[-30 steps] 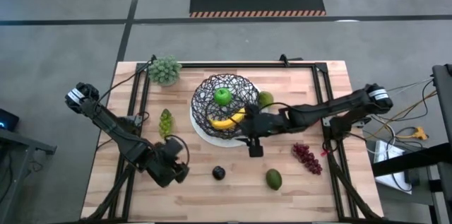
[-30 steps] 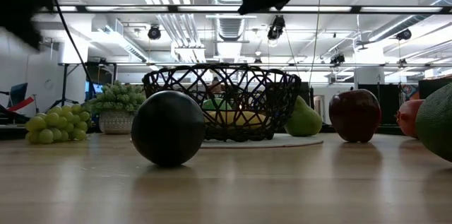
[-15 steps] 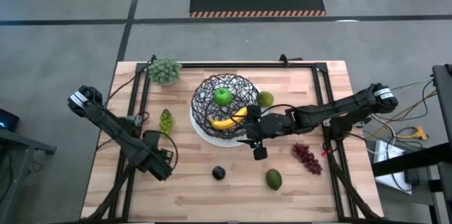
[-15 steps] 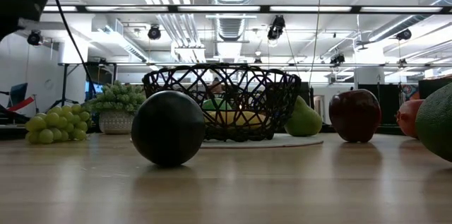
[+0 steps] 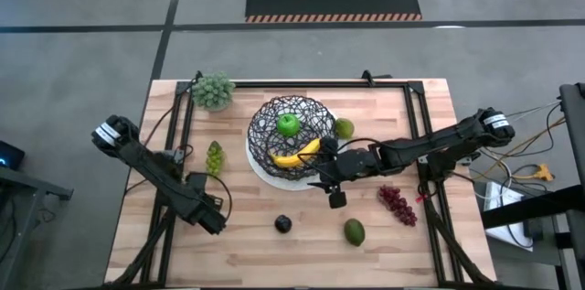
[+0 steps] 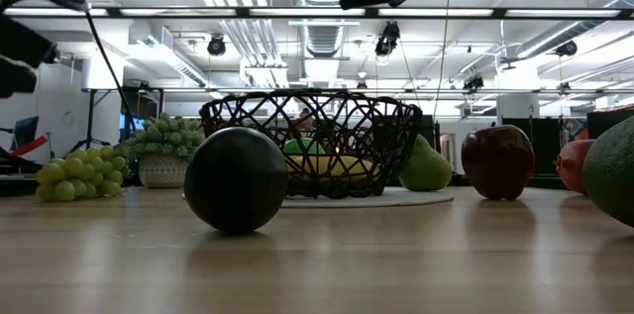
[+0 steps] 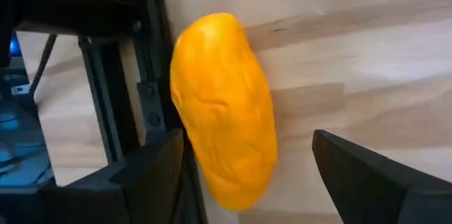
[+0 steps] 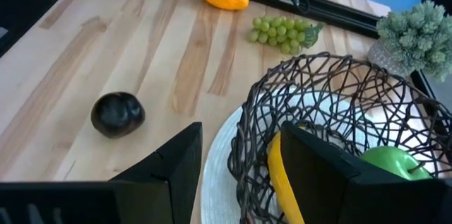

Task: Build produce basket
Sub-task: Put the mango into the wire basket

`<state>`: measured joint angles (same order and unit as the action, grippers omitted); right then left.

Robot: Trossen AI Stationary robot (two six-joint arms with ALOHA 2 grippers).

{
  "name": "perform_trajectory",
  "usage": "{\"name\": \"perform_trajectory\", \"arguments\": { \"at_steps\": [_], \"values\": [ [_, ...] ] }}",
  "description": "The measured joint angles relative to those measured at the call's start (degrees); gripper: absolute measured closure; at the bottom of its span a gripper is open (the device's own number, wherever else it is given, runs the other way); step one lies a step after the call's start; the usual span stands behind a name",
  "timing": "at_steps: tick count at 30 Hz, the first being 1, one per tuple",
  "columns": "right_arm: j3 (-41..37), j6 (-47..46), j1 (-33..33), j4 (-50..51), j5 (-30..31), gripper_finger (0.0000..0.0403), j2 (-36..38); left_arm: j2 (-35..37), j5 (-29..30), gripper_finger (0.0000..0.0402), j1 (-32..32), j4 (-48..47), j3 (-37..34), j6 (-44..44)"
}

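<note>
The left gripper picks up the orange mango by its long sides next, to get it into the black wire basket point(image 5: 291, 130).
The black wire basket point(image 5: 291, 130) stands on a white plate point(image 5: 259, 164) and holds a green apple point(image 5: 289, 125) and a yellow banana point(image 5: 297, 155). My right gripper point(image 8: 240, 174) hangs open just above the basket's rim beside the banana, with nothing between its fingers. My left gripper point(image 7: 265, 181) points down, open, at the table's near left. Its fingers stand on either side of an orange mango that lies flat on the wood. In the high view that gripper point(image 5: 208, 212) hides the mango.
On the table lie a dark plum point(image 5: 283, 224), an avocado point(image 5: 355, 231), dark red grapes point(image 5: 398, 203), green grapes point(image 5: 215, 157), a green pear point(image 5: 344, 128) and a leafy cluster point(image 5: 213, 91). A red apple point(image 6: 498, 161) shows in the low view. A black frame rail point(image 7: 148, 75) runs beside the mango.
My left gripper has sunk toward the table and tipped to point more steeply down, rolling as it went. It has stayed open. My right gripper has kept its place above the basket's rim.
</note>
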<state>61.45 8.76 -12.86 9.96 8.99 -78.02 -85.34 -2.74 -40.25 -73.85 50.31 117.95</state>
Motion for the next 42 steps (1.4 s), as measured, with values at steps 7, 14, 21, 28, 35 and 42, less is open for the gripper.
{"name": "perform_trajectory", "arguments": {
  "at_steps": [7,14,21,28,35,42],
  "values": [
    [-0.09,0.39,0.0,-0.02,-0.04,0.0225,0.0,-0.51,0.01,0.0104,0.12,1.31,-3.86,0.17],
    [-1.09,0.5,0.02,-0.04,-0.07,0.0225,0.0,-0.37,-0.44,0.0104,0.11,6.28,-6.93,0.26],
    [-3.47,0.47,0.02,-2.62,-0.11,0.0225,0.0,-0.48,-0.44,0.0105,0.11,11.59,-9.22,0.24],
    [-4.39,0.96,0.02,-3.32,-0.17,0.0225,-0.02,-0.52,-0.2,0.0116,0.11,11.83,-9.09,0.25],
    [-4.52,1.95,0.03,-3.38,-0.17,0.0225,-0.02,-0.55,-0.09,0.0198,0.11,12.22,-8.56,0.32],
    [-4.52,2.34,0.02,-3.37,-0.17,0.0225,-0.02,-0.55,5.08,0.0244,0.09,11.48,-5.48,0.07]
  ]
}}
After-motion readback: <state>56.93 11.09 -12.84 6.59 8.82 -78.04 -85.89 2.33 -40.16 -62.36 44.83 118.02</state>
